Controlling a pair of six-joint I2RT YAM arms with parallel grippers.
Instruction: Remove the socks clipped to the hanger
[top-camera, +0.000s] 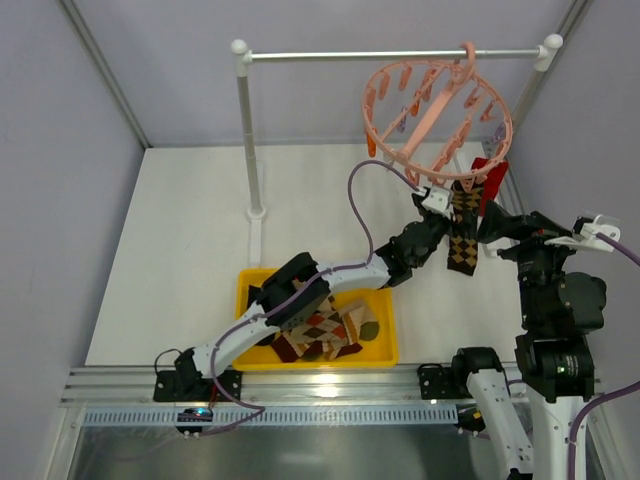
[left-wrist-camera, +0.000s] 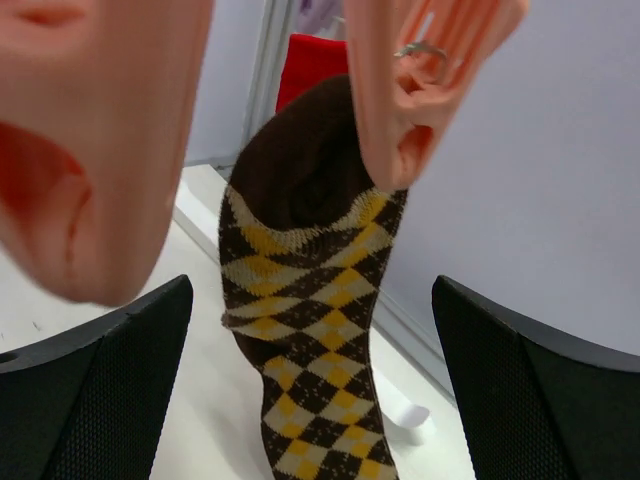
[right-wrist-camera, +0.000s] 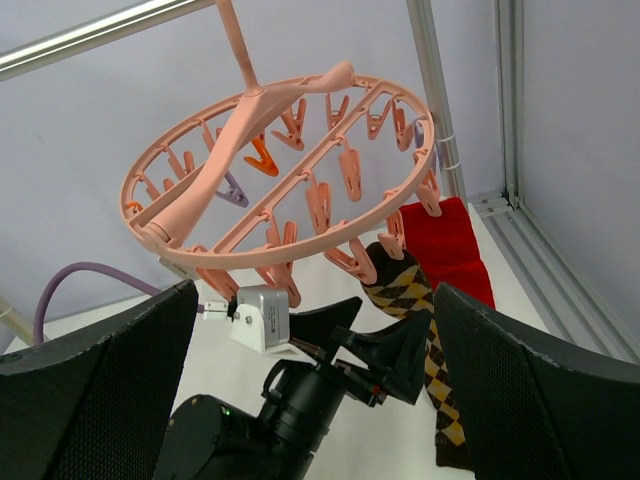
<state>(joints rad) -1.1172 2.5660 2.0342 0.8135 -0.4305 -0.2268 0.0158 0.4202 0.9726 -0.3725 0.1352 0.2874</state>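
Note:
My fingers are short of the argyle sock's brown cuff (top-camera: 466, 190) (left-wrist-camera: 303, 163). My left gripper needs to move about 3 cm outward and about 2 cm to the right first and then close on it.
The salmon-pink ring hanger (top-camera: 437, 115) hangs by its hook from the rail, also in the right wrist view (right-wrist-camera: 290, 170). A brown-and-yellow argyle sock (top-camera: 463, 245) hangs from one clip (left-wrist-camera: 400, 90) on its near side. A plain red sock (top-camera: 488, 180) hangs just behind it. My left gripper (top-camera: 450, 238) is open, with the argyle sock (left-wrist-camera: 320, 300) hanging just beyond its spread fingers (left-wrist-camera: 100, 400), not gripped. My right gripper (top-camera: 492, 228) is open and empty, just right of the socks, facing the hanger and the left gripper (right-wrist-camera: 400, 350).
A yellow bin (top-camera: 242, 300) holding several loose socks sits on the table under the left arm. The white-and-metal rail stand (top-camera: 250, 130) rises at the back, its post left of the hanger. Frame posts and walls close in on the right.

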